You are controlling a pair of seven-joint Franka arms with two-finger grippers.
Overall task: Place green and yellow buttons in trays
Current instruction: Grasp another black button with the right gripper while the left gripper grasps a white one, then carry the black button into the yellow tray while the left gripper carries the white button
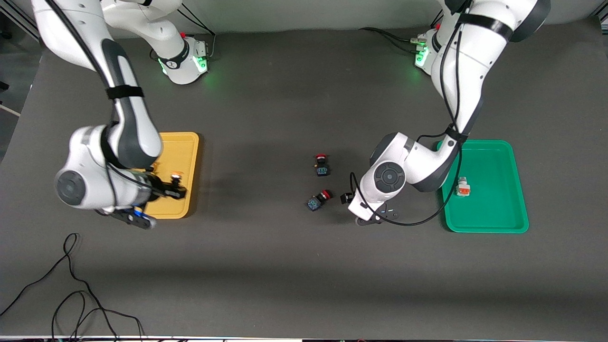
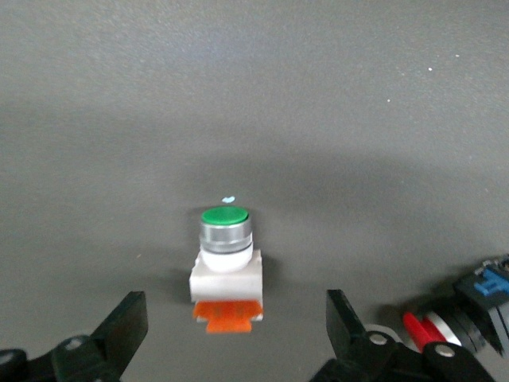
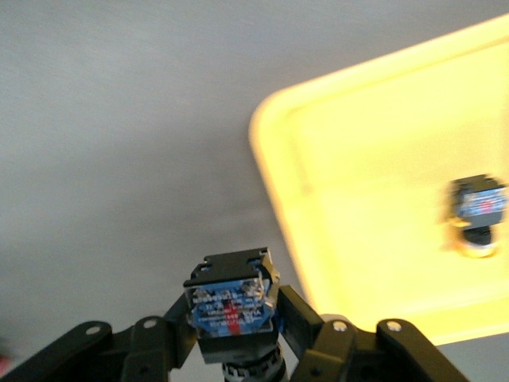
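Observation:
My left gripper takes hold of the green-capped button by its white body [image 2: 227, 280] next, to place it in the green tray.
My left gripper [image 1: 373, 218] is open and low over the table beside the green tray [image 1: 494, 209]. In its wrist view its fingers [image 2: 127, 322] stand on either side of a green-capped button [image 2: 227, 267] with a white body and orange block, apart from it. A second white-and-orange button [image 1: 462, 186] lies in the green tray. My right gripper [image 1: 137, 216] is shut on a black-and-blue switch [image 3: 231, 306], cap hidden, up above the yellow tray's [image 1: 183, 142] right edge. A yellow-capped button [image 1: 176, 176] lies in that tray and also shows in the right wrist view [image 3: 477, 215].
Two red-capped black-and-blue switches [image 1: 322, 166] [image 1: 318, 200] lie mid-table, toward the right arm's end from my left gripper. One also shows in the left wrist view [image 2: 433, 330]. A loose black cable [image 1: 71, 285] lies near the front camera's edge.

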